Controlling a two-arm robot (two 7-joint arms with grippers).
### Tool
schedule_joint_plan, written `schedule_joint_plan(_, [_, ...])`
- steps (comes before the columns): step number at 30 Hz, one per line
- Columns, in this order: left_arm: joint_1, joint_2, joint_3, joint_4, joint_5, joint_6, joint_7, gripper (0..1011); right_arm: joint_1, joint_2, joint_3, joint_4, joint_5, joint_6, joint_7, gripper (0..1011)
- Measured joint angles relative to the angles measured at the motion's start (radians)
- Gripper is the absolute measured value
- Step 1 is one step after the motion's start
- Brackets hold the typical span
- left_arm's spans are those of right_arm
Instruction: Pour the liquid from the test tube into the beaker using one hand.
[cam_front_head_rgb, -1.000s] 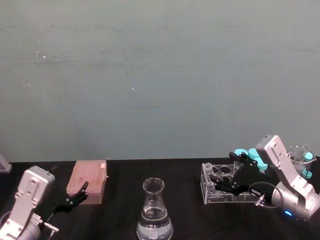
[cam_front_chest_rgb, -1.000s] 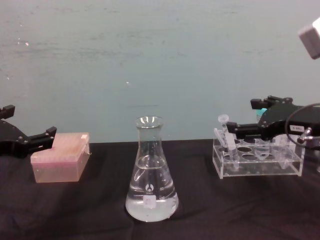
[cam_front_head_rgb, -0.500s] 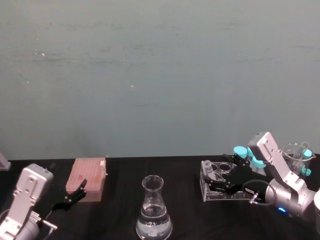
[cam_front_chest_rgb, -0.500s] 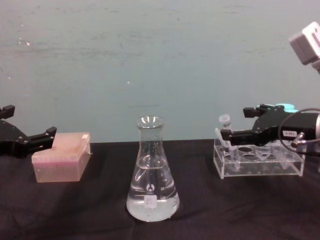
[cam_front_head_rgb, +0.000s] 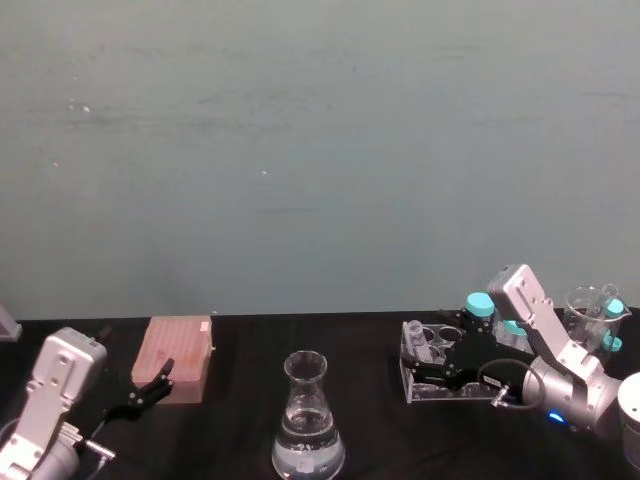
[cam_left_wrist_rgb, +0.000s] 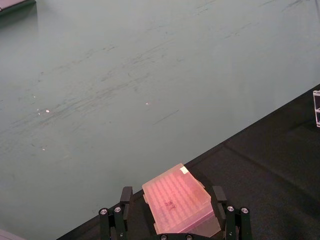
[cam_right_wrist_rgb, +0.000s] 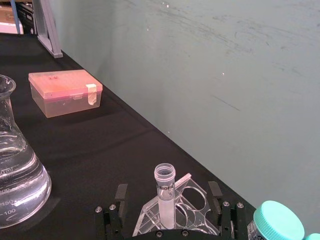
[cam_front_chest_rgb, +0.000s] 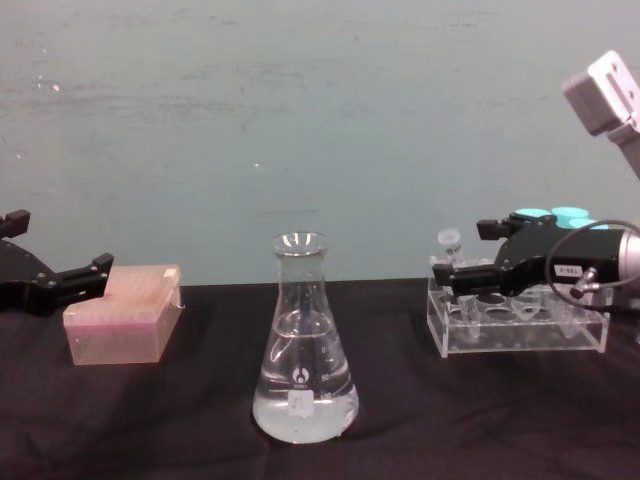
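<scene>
Next, my right gripper grabs the test tube by the upper section below its opening (cam_front_chest_rgb: 453, 254) (cam_right_wrist_rgb: 166, 191) to pour, as the clear rack closes around the test tube's lower part.
The test tube (cam_front_chest_rgb: 449, 246) stands upright in the left end of a clear rack (cam_front_chest_rgb: 520, 338), also seen as the test tube (cam_right_wrist_rgb: 165, 192) in the right wrist view and the test tube (cam_front_head_rgb: 417, 338) from the head. My right gripper (cam_front_chest_rgb: 462, 252) is open and level with the tube's top, one finger on each side, not touching it; right gripper (cam_right_wrist_rgb: 167, 195), right gripper (cam_front_head_rgb: 432, 342). The flask (cam_front_chest_rgb: 303, 350) stands mid-table with clear liquid (cam_front_chest_rgb: 303, 410) in its base; flask (cam_front_head_rgb: 307, 420). Whether the tube holds liquid I cannot tell.
My left gripper (cam_front_chest_rgb: 60, 242) rests open at the far left beside a pink tip box (cam_front_chest_rgb: 122, 312); left gripper (cam_left_wrist_rgb: 171, 197). Teal-capped tubes (cam_front_chest_rgb: 550, 214) stand behind the rack. A glass beaker (cam_front_head_rgb: 590, 305) sits at the far right. Black cloth separates flask and rack.
My right gripper has slid left along the rack, so its open fingers now flank the test tube. The left arm, flask and box have stayed put.
</scene>
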Motion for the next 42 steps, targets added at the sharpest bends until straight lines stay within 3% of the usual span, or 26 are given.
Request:
schedule_joint_plan(19, [0.000, 0.000, 0.000, 0.000, 0.000, 0.000, 0.000, 1000, 0.047, -0.044, 0.000, 0.107, -0.019, -0.037, 0.014, 1000])
schedule_joint_plan(42, [0.000, 0.000, 0.000, 0.000, 0.000, 0.000, 0.000, 1000, 0.046, -0.048, 0.008, 0.108, -0.028, -0.046, -0.002, 1000])
